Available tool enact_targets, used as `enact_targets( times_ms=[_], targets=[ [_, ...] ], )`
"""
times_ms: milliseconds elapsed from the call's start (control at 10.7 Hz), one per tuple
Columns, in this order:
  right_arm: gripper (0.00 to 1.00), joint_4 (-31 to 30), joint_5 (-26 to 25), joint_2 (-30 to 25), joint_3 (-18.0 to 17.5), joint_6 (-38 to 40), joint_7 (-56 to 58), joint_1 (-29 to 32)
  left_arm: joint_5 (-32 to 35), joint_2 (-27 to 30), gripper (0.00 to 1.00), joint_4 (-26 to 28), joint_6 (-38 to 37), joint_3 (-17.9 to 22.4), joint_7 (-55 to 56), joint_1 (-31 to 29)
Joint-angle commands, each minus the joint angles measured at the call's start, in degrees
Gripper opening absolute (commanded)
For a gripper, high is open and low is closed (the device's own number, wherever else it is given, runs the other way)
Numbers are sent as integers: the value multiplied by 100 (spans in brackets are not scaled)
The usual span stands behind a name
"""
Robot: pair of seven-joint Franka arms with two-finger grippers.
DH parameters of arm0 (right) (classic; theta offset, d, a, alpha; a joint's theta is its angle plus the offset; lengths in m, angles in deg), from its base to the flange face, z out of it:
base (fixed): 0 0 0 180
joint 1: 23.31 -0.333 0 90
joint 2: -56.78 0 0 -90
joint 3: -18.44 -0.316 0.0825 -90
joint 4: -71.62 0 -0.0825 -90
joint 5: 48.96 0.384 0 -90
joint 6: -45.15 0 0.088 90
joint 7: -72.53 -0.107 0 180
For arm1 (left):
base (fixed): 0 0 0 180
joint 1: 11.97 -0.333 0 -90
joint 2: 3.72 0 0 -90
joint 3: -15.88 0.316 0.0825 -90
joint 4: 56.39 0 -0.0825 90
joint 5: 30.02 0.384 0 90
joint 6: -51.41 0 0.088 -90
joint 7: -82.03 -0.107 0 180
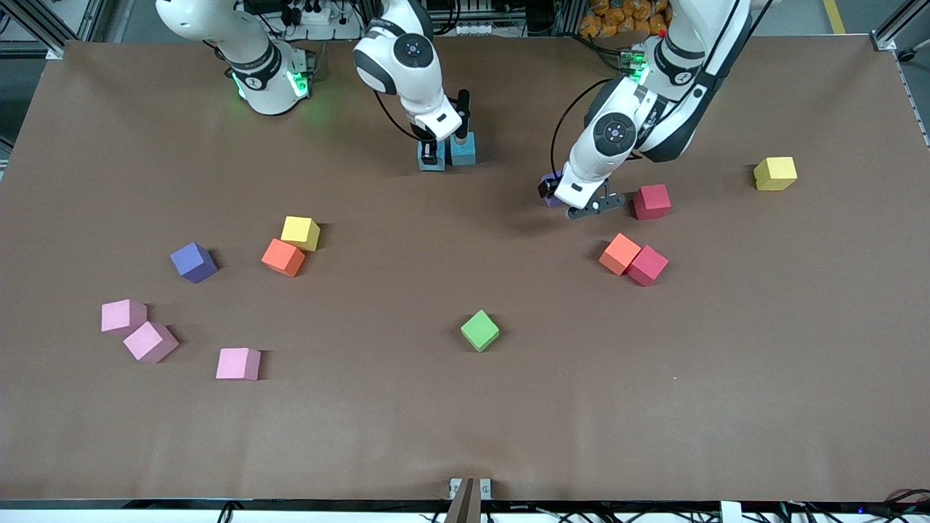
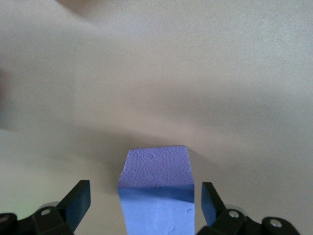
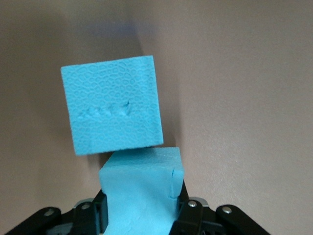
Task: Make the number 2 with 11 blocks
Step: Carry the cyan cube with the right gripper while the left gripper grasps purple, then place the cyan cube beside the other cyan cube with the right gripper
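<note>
My left gripper should lower about 2 cm before it closes on the purple block. Its fingers stop near the purple block's top edge (image 2: pixel 156 187), so closing now would miss.
My right gripper (image 3: pixel 141 210) is shut on a light blue block (image 3: pixel 142 186), low at the table near the robots' bases. That block's corner touches a second light blue block (image 3: pixel 111 111) (image 1: pixel 463 149) resting beside it. In the front view the right gripper (image 1: pixel 433 154) hides only part of the block it holds. My left gripper (image 2: pixel 145 203) is open, with one finger on each side of a purple block (image 2: pixel 156 171) that sits on the table, and neither pad touches it. In the front view the left gripper (image 1: pixel 558 195) covers most of this purple block (image 1: pixel 552 202).
Loose blocks lie around: red (image 1: pixel 652 201), orange (image 1: pixel 620 253), dark pink (image 1: pixel 647 264) and yellow (image 1: pixel 775 173) toward the left arm's end; green (image 1: pixel 479 330) mid-table; yellow (image 1: pixel 301 232), orange (image 1: pixel 282 257), blue (image 1: pixel 193 261) and three pink ones (image 1: pixel 150 341) toward the right arm's end.
</note>
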Motion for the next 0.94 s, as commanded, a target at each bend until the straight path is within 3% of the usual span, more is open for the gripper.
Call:
enact_targets(
  times_ms=[0,751,844],
  targets=[
    [14,-26,-80,129,77,-287,-220,-182,-219,150,100,130,97,-75,65,-19],
    [14,-18,-63,243,60,-418,-554,-358,-403,-131,100,122,343,-75,65,95],
    [18,-9,-54,270,60,-428,-554,-358,-403,-175,100,113,370,-67,65,130]
  ],
)
